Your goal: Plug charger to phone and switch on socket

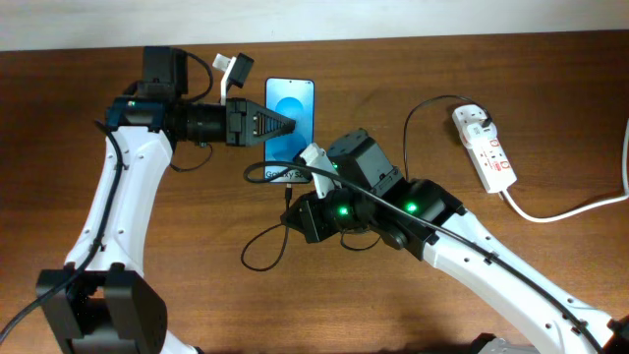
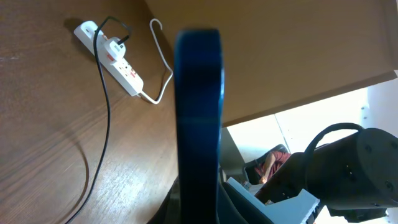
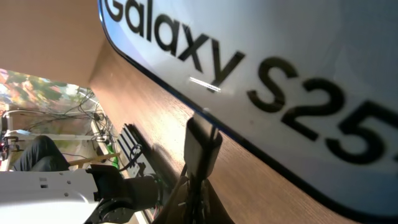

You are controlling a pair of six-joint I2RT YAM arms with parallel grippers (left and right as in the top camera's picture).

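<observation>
My right gripper should keep holding the plug and move it about 7 cm to the right and about 4 cm down before letting go. The plug's tip is against the bottom edge of the phone, so the plug would end up at that edge if I opened now.
The phone (image 1: 292, 110) is held above the table with its blue screen lit. My left gripper (image 1: 282, 126) is shut on it across its thickness. In the left wrist view the phone is a dark edge-on bar (image 2: 199, 106). My right gripper (image 1: 295, 189) is shut on the charger plug (image 3: 202, 144) at the phone's bottom edge. The plug tip touches that edge below the "Galaxy S25" text (image 3: 249, 68); I cannot tell whether it is seated. The black cable (image 1: 263, 251) loops on the table. The socket (image 1: 486, 147) lies at the right, with the white adapter (image 1: 473, 118) in it.
The socket's thick white cord (image 1: 570, 208) runs off the right edge. The socket (image 2: 115, 55) and the black cable (image 2: 106, 106) also show in the left wrist view. Both arms crowd the table's middle around the phone.
</observation>
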